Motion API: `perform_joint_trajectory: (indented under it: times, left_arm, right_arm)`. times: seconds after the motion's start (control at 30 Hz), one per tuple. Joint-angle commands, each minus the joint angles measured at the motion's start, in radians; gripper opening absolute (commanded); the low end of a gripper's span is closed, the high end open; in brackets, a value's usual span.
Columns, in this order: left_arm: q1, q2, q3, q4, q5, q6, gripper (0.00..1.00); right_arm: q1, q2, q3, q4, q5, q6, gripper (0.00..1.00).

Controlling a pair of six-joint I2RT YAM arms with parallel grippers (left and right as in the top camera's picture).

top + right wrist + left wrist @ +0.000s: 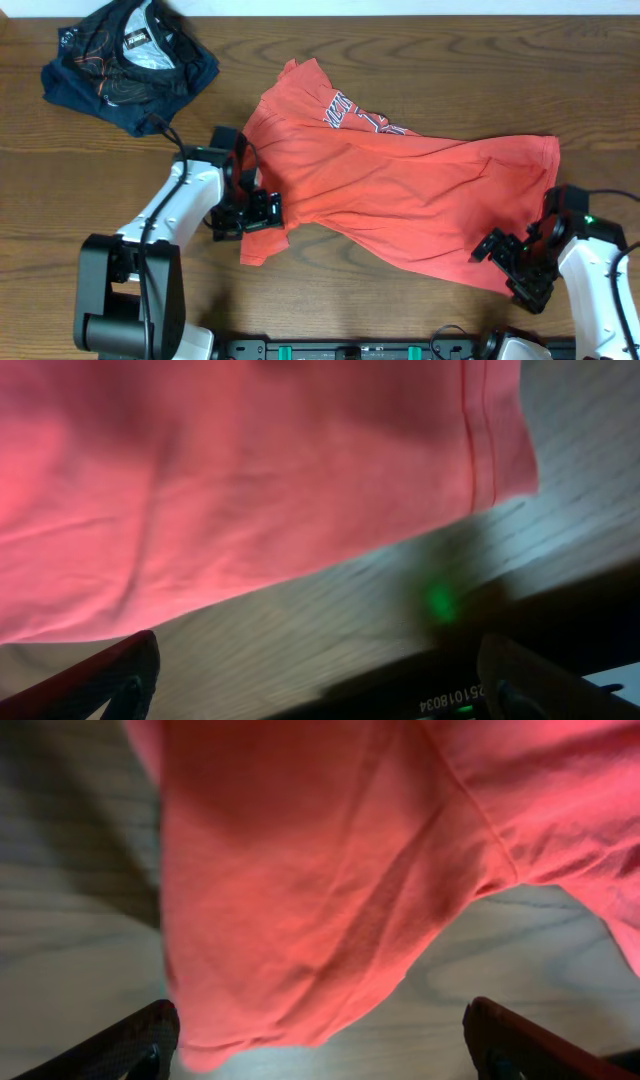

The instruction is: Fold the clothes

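Observation:
The orange-red T-shirt point(400, 180) should be stretched flat for folding, so my right gripper should grip its near hem corner, opposite the sleeve, next.
An orange-red T-shirt point(400, 180) with white lettering lies spread and wrinkled across the middle of the wooden table. My left gripper point(258, 212) is open and empty at the shirt's lower left sleeve, which fills the left wrist view point(320, 880). My right gripper point(510, 262) is open and empty at the shirt's lower right edge; its hem shows in the right wrist view point(250, 480). A dark blue patterned garment point(130, 60) lies crumpled at the far left corner.
The wooden table point(400, 40) has bare wood along the back and at the front left. A black rail point(400, 348) runs along the front edge, close to my right gripper.

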Motion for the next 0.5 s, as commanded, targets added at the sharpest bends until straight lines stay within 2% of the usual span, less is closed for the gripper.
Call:
perform_joint_trajectory:
  times: [0.0, 0.17, 0.47]
  left_arm:
    - [-0.003, 0.003, -0.010, 0.016, 0.009, -0.029, 0.91]
    - [-0.003, 0.025, -0.010, 0.030, -0.020, -0.029, 0.89]
    - [-0.003, 0.087, -0.010, 0.056, -0.040, -0.028, 0.89]
  right_arm:
    - [0.011, -0.012, -0.027, 0.006, -0.004, 0.038, 0.98]
    - [0.011, -0.012, -0.060, 0.034, 0.007, 0.046, 0.98]
    - [0.011, -0.012, -0.085, 0.050, 0.124, 0.142, 0.98]
